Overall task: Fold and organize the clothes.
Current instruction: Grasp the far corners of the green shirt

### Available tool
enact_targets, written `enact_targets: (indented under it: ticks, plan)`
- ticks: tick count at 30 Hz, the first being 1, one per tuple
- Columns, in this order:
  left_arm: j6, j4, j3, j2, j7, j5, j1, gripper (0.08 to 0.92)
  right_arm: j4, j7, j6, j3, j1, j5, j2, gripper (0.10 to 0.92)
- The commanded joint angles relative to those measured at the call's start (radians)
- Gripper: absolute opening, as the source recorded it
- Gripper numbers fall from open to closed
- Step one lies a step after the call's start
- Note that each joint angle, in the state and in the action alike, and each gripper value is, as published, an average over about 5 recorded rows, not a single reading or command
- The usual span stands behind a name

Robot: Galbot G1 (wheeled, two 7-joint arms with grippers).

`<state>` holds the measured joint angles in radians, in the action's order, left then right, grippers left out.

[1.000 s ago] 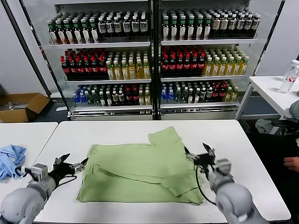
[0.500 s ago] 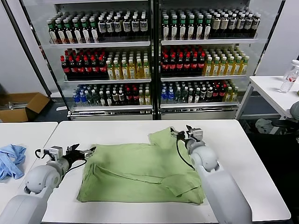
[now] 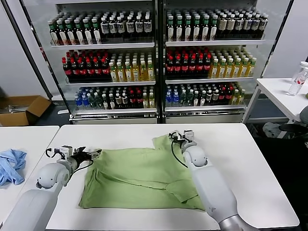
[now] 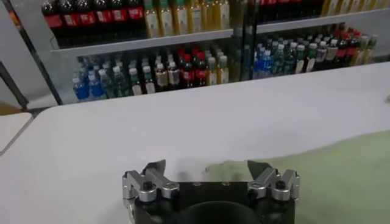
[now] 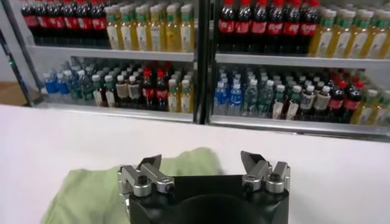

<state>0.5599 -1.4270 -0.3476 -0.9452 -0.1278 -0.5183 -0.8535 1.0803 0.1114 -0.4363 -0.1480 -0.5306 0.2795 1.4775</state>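
I should next fold the green shirt over its flat body (image 3: 139,168), so my right gripper should grab the shirt by the sleeve's tip (image 3: 164,139).
The clothes are one light green shirt (image 3: 139,175), lying partly folded on the white table (image 3: 250,163), with one flap reaching toward the far edge. My left gripper (image 3: 95,154) is open and low over the table at the shirt's far left corner. In the left wrist view that corner lies between the spread fingers of the left gripper (image 4: 207,168), with more of the shirt (image 4: 341,179) to one side. My right gripper (image 3: 174,136) is open at the far tip of the flap. The right wrist view shows the shirt (image 5: 97,185) ending between the open fingers of the right gripper (image 5: 201,162).
A light blue garment (image 3: 11,164) lies on a second table to the left. Drink coolers (image 3: 156,62) full of bottles stand behind the table. A side table with a bottle (image 3: 298,79) is at the right. A cardboard box (image 3: 21,109) sits on the floor at the left.
Both arms have reached away from the robot. The right gripper went from the shirt's near right side to the far flap tip. The left gripper moved to the shirt's far left corner.
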Motion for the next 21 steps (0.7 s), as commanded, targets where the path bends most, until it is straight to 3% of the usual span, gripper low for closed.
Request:
enact_targets:
  ticks: [1, 5, 8, 21]
  plan:
    - [-0.003, 0.050, 0.027, 0.000, -0.006, 0.013, 0.037, 0.823, -0.104, -0.006, 0.031, 0.002, 0.036, -0.029, 0.038, 0.823]
    - [-0.005, 0.050, 0.026, -0.001, -0.019, 0.012, 0.030, 0.818, -0.100, -0.003, 0.032, -0.002, 0.038, -0.019, 0.034, 0.823]
    - [-0.020, 0.056, 0.025, -0.002, -0.030, 0.013, 0.025, 0.767, -0.098, -0.004, 0.031, -0.003, 0.038, -0.011, 0.032, 0.793]
    - [-0.033, 0.053, 0.020, -0.006, -0.049, 0.019, 0.001, 0.404, -0.093, -0.011, 0.037, -0.001, 0.034, -0.007, 0.032, 0.429]
